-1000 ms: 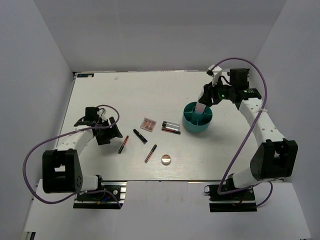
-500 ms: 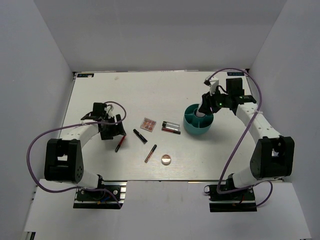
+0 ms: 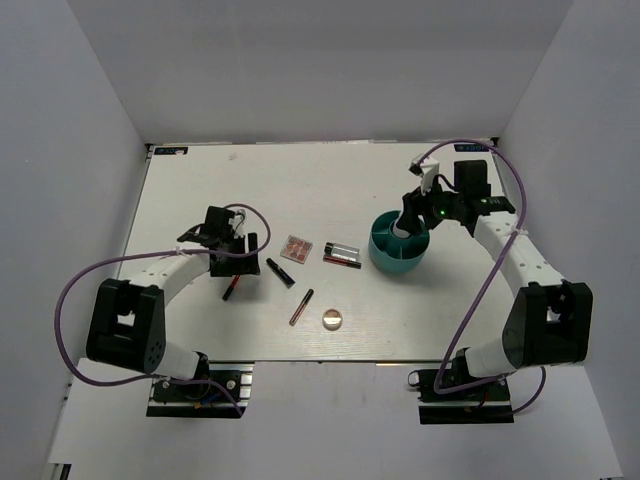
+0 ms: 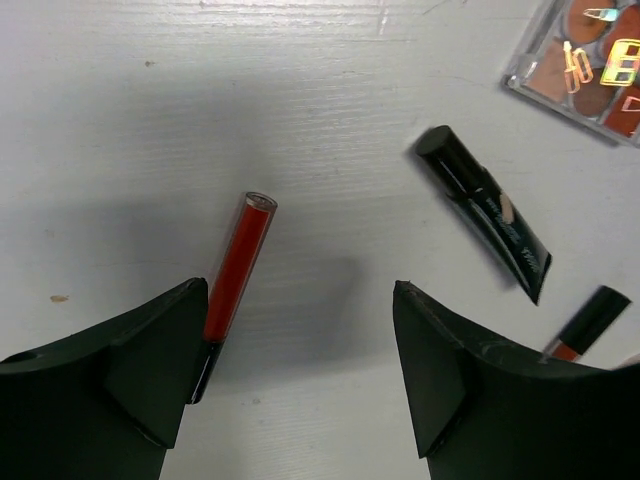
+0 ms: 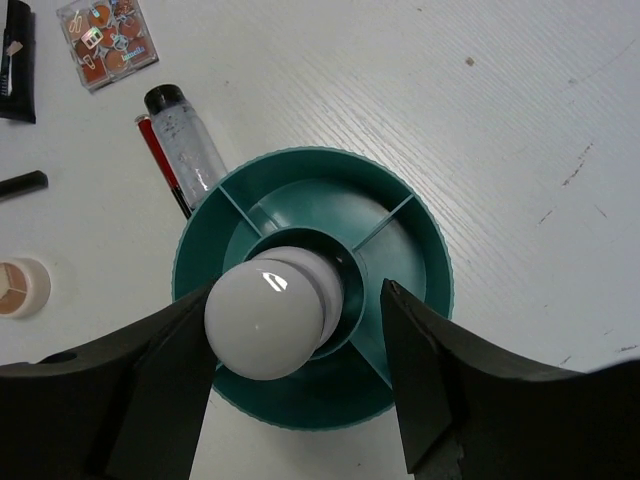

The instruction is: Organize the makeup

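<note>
The left gripper next needs to grab the red tube by its red body (image 3: pixel 235 281), so that the red tube's black cap (image 3: pixel 227 295) stays free to go into the teal container.
The white bottle (image 5: pixel 268 322) stands in the middle cup of the teal divided container (image 3: pixel 400 262). My right gripper (image 5: pixel 298 300) is open with a finger on each side of the bottle, and a gap shows on the right side. My left gripper (image 4: pixel 300 300) is open, low over the table. A red tube (image 4: pixel 238 260) lies against its left finger. Loose on the table are a black tube (image 4: pixel 485 210), a square palette (image 3: pixel 296 247), a brown pencil (image 3: pixel 301 306), a round compact (image 3: pixel 332 320), a clear tube (image 3: pixel 342 249) and a red-black pencil (image 3: pixel 342 262).
The container's outer compartments (image 5: pixel 400 250) hold nothing visible. Grey walls close in the table on the left, the back and the right. Both arms' cables loop over the table's sides.
My left gripper has moved right toward the loose makeup, and the red tube has shifted a little left. My right gripper has settled lower over the container with the bottle between its fingers.
</note>
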`<state>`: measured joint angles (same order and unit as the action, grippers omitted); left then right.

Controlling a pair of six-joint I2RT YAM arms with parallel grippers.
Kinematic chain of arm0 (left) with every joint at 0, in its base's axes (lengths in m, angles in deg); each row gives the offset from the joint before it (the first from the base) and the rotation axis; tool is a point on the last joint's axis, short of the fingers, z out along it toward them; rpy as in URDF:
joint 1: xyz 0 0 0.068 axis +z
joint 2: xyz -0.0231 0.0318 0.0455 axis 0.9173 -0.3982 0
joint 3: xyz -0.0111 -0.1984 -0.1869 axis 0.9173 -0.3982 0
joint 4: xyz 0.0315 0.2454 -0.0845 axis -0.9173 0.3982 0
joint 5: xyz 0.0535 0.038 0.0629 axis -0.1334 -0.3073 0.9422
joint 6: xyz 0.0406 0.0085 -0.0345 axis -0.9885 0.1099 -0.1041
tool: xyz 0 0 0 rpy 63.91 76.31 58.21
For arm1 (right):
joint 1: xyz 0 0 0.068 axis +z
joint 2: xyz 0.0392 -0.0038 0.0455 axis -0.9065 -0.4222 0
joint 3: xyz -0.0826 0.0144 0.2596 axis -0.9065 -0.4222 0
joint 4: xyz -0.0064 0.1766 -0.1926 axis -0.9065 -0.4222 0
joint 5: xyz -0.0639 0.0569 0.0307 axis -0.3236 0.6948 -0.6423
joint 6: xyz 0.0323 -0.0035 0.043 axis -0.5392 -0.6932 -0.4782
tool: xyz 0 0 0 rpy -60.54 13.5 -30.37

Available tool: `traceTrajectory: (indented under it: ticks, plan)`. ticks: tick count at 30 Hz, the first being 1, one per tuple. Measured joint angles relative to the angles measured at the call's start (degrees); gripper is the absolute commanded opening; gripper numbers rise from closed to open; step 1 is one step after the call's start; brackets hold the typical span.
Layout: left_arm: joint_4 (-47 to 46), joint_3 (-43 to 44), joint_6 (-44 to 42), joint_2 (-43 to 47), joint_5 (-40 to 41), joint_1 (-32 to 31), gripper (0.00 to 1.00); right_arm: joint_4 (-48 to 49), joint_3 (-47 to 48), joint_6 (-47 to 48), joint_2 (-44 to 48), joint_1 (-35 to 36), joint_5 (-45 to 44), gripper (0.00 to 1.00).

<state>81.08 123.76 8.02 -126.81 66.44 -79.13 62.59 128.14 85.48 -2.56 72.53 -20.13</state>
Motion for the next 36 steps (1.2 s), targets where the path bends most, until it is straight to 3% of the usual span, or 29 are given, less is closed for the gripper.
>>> traceTrajectory:
  ticks: [8, 22, 24, 26, 31, 36]
  plan:
    - [0.4, 1.2, -2.1, -3.7, 9.9, -2.1, 0.75, 0.0, 0.0, 0.7, 4.3, 0.0, -0.3, 0.70]
    - [0.4, 5.0, -4.3, -9.8, 16.2, -2.4, 0.25, 1.0, -1.4, 0.9, 10.4, -0.8, -0.9, 0.71]
    - [0.4, 5.0, -4.5, -9.8, 16.4, -2.4, 0.14, 1.0, -1.4, 0.7, 10.5, -1.1, -0.9, 0.74]
    - [0.5, 5.0, -4.6, -9.8, 16.7, -2.4, 0.04, 1.0, -1.6, 0.3, 10.7, -1.2, -1.0, 0.83]
    - [2.8, 6.3, -3.9, -9.6, 15.9, -2.4, 0.00, 1.0, -1.7, -0.1, 11.6, -1.6, -1.1, 0.84]
    - [3.9, 12.7, -2.8, -5.2, 8.7, -2.9, 0.00, 1.5, -2.8, -0.2, 13.9, -1.7, -0.8, 0.79]
